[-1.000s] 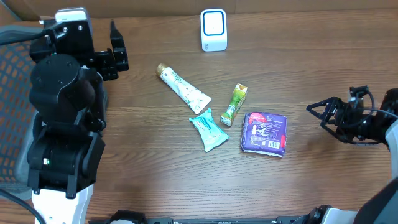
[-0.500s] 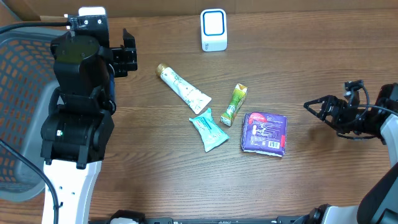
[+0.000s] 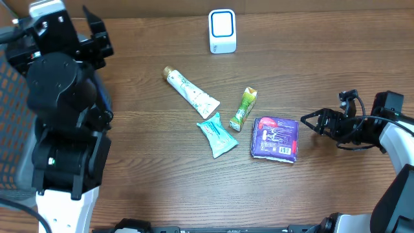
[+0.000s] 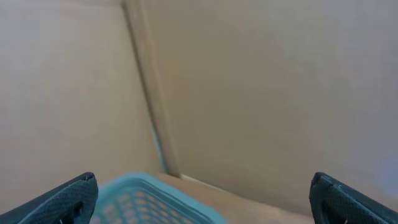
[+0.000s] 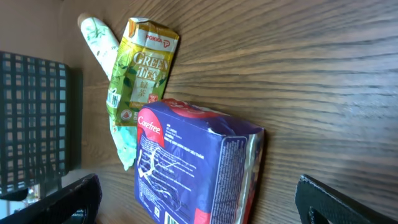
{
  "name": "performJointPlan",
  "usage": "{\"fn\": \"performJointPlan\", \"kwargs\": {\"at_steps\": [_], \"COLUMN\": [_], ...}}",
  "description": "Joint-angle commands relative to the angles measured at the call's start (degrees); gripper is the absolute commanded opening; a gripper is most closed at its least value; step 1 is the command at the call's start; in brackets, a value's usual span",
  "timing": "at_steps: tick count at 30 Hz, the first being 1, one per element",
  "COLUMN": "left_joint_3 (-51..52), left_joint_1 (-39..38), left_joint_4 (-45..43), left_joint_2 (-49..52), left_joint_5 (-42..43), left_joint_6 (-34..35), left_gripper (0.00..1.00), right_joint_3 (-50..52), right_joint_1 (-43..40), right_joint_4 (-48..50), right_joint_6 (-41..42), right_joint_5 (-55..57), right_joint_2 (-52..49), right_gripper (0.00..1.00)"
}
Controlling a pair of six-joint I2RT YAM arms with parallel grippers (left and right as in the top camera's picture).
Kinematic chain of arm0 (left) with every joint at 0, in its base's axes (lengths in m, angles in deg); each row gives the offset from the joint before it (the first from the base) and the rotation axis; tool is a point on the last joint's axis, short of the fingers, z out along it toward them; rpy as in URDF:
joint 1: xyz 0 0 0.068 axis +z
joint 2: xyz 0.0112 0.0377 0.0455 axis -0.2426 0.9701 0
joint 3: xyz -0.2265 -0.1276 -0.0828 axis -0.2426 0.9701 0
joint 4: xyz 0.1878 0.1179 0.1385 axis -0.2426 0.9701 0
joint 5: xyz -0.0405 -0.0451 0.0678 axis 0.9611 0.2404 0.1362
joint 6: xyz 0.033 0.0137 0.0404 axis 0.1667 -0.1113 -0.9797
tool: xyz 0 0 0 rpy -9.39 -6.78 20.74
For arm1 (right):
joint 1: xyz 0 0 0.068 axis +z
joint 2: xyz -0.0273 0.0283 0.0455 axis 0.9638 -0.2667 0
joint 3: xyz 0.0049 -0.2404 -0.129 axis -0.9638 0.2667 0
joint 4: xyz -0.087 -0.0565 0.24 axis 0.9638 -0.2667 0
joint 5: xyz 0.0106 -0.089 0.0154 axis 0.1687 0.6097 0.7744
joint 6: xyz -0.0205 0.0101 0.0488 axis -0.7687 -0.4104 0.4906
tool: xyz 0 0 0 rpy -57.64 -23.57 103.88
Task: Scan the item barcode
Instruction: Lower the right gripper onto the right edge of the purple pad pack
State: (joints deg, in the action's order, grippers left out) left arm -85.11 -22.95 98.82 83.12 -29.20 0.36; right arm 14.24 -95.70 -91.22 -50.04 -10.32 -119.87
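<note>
The narrow side of the purple Carefree pack faces my right gripper. My right gripper should grab the pack by that side next, so the pack's broad barcode side stays free to scan.
A purple Carefree pack (image 3: 275, 138) lies on the wooden table, right of centre. My right gripper (image 3: 311, 122) stands open just to its right, low over the table and aimed at it. In the right wrist view the pack (image 5: 193, 168) sits between the two wide-apart fingertips of the right gripper (image 5: 198, 199), touching neither. A white scanner (image 3: 222, 31) stands at the back. My left gripper (image 3: 57, 26) is raised at the far left, open and empty. In the left wrist view the left gripper (image 4: 203, 186) faces a cardboard wall above a basket rim (image 4: 143, 190).
A green tea drink carton (image 3: 243, 109), a teal packet (image 3: 217, 134) and a white tube (image 3: 191, 93) lie left of the pack. A mesh basket (image 3: 10, 97) sits at the left edge, under the left arm. The packet (image 5: 140, 68) shows beyond the pack in the right wrist view.
The right gripper has slid left, closer to the purple pack. The left arm rose and shifted slightly at the far left. Both grippers stayed open.
</note>
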Motion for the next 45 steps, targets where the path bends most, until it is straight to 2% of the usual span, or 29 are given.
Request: {"fn": "performJointPlan", "kwargs": {"at_steps": [1,8,19,29,40,43,45], "left_joint_3": [-0.04,-0.02,-0.02,-0.02,-0.02,-0.02,-0.02], "left_joint_1": [0.0,0.0,0.0,0.0,0.0,0.0,0.0], "left_joint_4": [-0.66,-0.11,1.77,1.99,2.14,2.14,2.14], "left_joint_2": [-0.59,-0.9,-0.9,-0.9,-0.9,-0.9,-0.9], "left_joint_5": [-2.99,-2.69,-0.13,-0.13,-0.13,-0.13,-0.13], "left_joint_6": [-4.31,-4.33,-3.69,-3.72,-3.72,-3.72,-3.72], "left_gripper": [1.0,0.99,0.99,1.0,1.0,1.0,1.0], "right_joint_3": [1.09,7.21,8.41,8.26,8.31,8.31,8.31], "right_joint_1": [1.22,1.46,1.64,2.1,8.98,9.55,9.55], "right_joint_4": [0.66,6.51,9.55,12.37,11.63,11.82,11.91], "right_joint_6": [-0.63,-0.61,-0.63,-0.2,-0.2,-0.17,-0.2], "right_joint_5": [-0.07,-0.31,-1.64,-8.61,-7.58,-7.54,-7.54], "right_joint_2": [0.07,0.07,-0.61,-12.37,-12.37,-12.37,-12.37], "right_gripper": [1.0,1.0,1.0,1.0,1.0,0.9,0.77]}}
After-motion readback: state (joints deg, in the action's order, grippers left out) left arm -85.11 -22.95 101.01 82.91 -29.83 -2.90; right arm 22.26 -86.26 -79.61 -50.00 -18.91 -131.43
